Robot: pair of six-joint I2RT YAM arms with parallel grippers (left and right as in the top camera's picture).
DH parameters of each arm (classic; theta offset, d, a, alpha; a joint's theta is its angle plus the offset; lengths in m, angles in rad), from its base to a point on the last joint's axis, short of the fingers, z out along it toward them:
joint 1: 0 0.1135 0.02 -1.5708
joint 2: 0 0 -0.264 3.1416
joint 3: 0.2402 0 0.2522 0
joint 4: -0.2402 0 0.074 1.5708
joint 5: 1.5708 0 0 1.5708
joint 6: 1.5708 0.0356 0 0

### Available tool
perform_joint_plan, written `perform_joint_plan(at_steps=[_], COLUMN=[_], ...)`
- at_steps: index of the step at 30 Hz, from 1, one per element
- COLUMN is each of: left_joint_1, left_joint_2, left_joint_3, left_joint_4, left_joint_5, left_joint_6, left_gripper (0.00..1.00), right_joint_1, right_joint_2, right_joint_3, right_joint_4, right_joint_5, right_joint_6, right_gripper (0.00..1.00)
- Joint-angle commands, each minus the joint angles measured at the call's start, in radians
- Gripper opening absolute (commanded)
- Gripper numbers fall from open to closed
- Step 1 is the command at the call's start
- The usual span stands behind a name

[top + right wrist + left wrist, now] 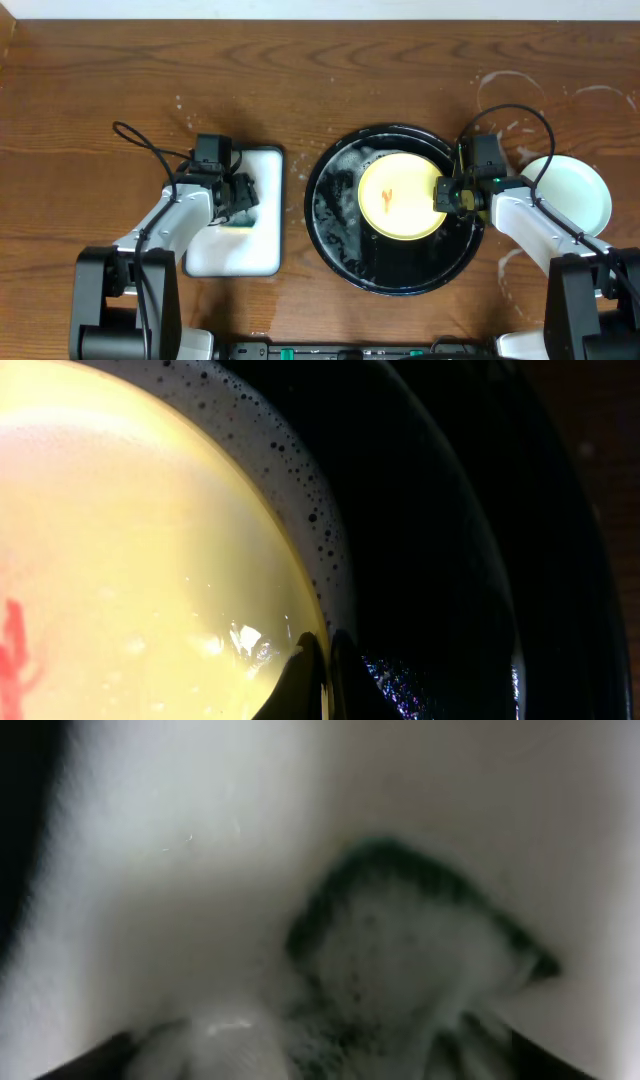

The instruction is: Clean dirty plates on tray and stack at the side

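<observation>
The left gripper should next grab the foamy green sponge [410,950] from above across its middle, so that the sponge's bottom stays free to scrub the plate.
A pale yellow plate [400,195] with a red-orange smear [388,196] lies in the wet, foamy black tray [335,235]. My right gripper [443,194] is shut on the plate's right rim. The right wrist view shows its fingers [328,650] pinching the yellow plate [150,540] over the tray [430,560]. A mint-green plate [572,195] sits on the bare wood at the right; whether another lies under it I cannot tell. My left gripper [237,203] is low over the white tray. Its fingers [320,1065] are spread wide around the foamy green sponge [410,950].
The white rectangular tray [245,255] stands left of the black tray, with the sponge [240,222] in it. White soapy rings [510,90] mark the brown tabletop at the back right. Both arms' cables loop above the grippers.
</observation>
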Motion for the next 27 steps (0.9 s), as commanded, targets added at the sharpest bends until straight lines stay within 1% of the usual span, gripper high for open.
perform_joint_plan(at_steps=[1, 3, 6, 9, 10, 12, 16, 20, 21, 24, 26, 27], left_joint_1=[-0.007, -0.007, -0.007, -0.007, -0.007, -0.009, -0.035, -0.08, -0.091, -0.109, -0.109, -0.109], left_joint_2=[-0.033, -0.09, -0.15, -0.19, -0.193, -0.19, -0.154, -0.079, -0.055, 0.015, 0.063, 0.088], left_joint_3=[0.039, 0.079, 0.089, 0.089, 0.089, 0.087, 0.065, 0.043, 0.04, 0.04, 0.04, 0.04], left_joint_4=[-0.074, -0.144, -0.192, -0.23, -0.238, -0.248, -0.237, -0.183, -0.168, -0.139, -0.121, -0.108], left_joint_5=[0.005, 0.006, 0.006, 0.006, 0.006, 0.006, 0.006, 0.006, 0.005, -0.013, -0.031, -0.032], left_joint_6=[0.006, 0.006, 0.005, 0.006, 0.006, 0.006, 0.014, 0.029, 0.04, 0.051, 0.051, 0.051], left_gripper=[0.82, 0.82, 0.81, 0.77, 0.73, 0.67, 0.66, 0.66, 0.63, 0.46, 0.42, 0.38], right_joint_1=[-0.024, -0.024, -0.024, -0.024, -0.024, -0.024, -0.024, -0.024, -0.024, -0.024, -0.024, -0.024], right_joint_2=[0.006, 0.006, 0.006, 0.006, 0.006, 0.006, 0.006, 0.006, 0.006, 0.006, 0.006, 0.006], right_joint_3=[0.005, 0.005, 0.005, 0.005, 0.005, 0.005, 0.005, 0.005, 0.005, 0.005, 0.005, 0.005], right_joint_4=[-0.009, -0.009, -0.009, -0.008, -0.009, -0.009, -0.009, -0.008, -0.008, -0.009, -0.009, -0.008], right_joint_5=[0.05, 0.051, 0.05, 0.05, 0.051, 0.05, 0.05, 0.05, 0.05, 0.05, 0.05, 0.05], right_joint_6=[-0.014, -0.019, -0.018, -0.018, -0.018, -0.018, -0.018, -0.018, -0.018, -0.018, -0.018, -0.017], right_gripper=[0.01, 0.01, 0.01, 0.01, 0.01, 0.01, 0.01, 0.01, 0.01, 0.01, 0.01, 0.01])
